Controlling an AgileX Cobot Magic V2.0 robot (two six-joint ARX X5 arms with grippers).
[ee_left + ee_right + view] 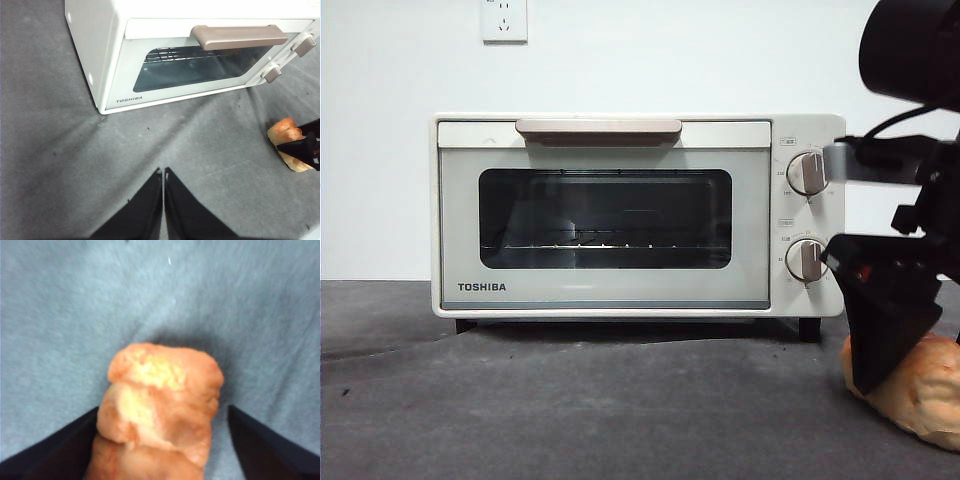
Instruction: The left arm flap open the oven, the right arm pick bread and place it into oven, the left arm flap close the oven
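Note:
My right gripper should grab the lumpy bread (922,398) across its narrow middle (908,380) next, because the bread is longer than my open fingers are wide.
The cream-white TOSHIBA oven (605,292) stands at the back of the dark table with its glass door shut and its beige handle (598,127) on top. The lumpy golden bread (922,398) lies on the table at the front right, below the oven's knobs. My right gripper (162,410) is down over the bread (160,390), open, with one jaw on each side of it. My left gripper (163,176) hangs shut and holds nothing, above the cloth in front of the oven (100,50) near its left corner. From there the bread (281,132) and the right gripper (304,148) show off to the side.
A grey cloth (570,400) covers the table. Two grey knobs (807,173) sit on the oven's right panel, close to the right arm (910,50). A wire rack (605,243) shows inside the oven. A white wall with a socket (504,20) is behind.

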